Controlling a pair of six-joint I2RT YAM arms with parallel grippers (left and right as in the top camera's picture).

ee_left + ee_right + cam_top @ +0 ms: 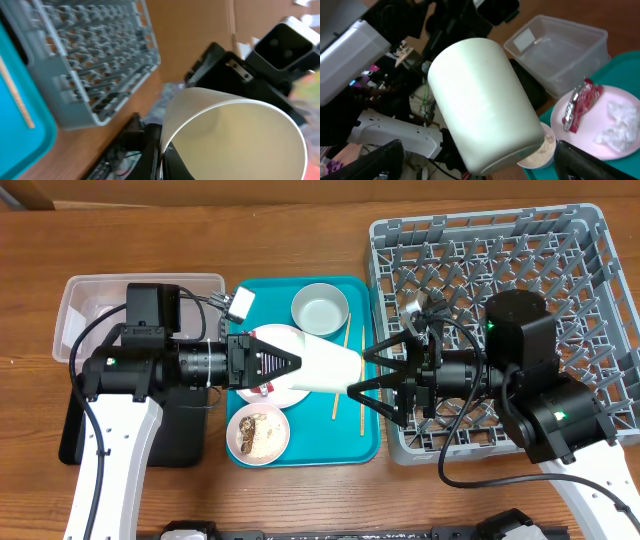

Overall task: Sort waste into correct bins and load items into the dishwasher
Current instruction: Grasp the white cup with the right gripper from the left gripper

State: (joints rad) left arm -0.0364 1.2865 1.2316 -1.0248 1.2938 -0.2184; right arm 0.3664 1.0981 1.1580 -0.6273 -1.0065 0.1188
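My right gripper grabs the white cup around its base point(350, 367) next, opposite the cup's held rim, to load it opening down into the dish rack point(500, 250).
My left gripper point(295, 363) is shut on the rim of a white cup point(332, 367) and holds it on its side above the teal tray point(300, 455). In the left wrist view the cup's point(235, 135) inside faces the camera, with a finger point(160, 160) on each side of its wall. My right gripper point(362, 370) is open, its fingers on either side of the cup's base point(480, 100) and apart from it. The grey dish rack point(500, 250) is at the right. The large plate point(600, 145) holds the red-and-white wrapper point(580, 102) and the napkin point(617, 125).
On the teal tray are a pale bowl point(320, 308), two chopsticks point(338, 395) and a small plate with rice and brown scraps point(258, 433). The clear tub point(90, 300) and the black tray point(75, 430) lie at the left under my left arm.
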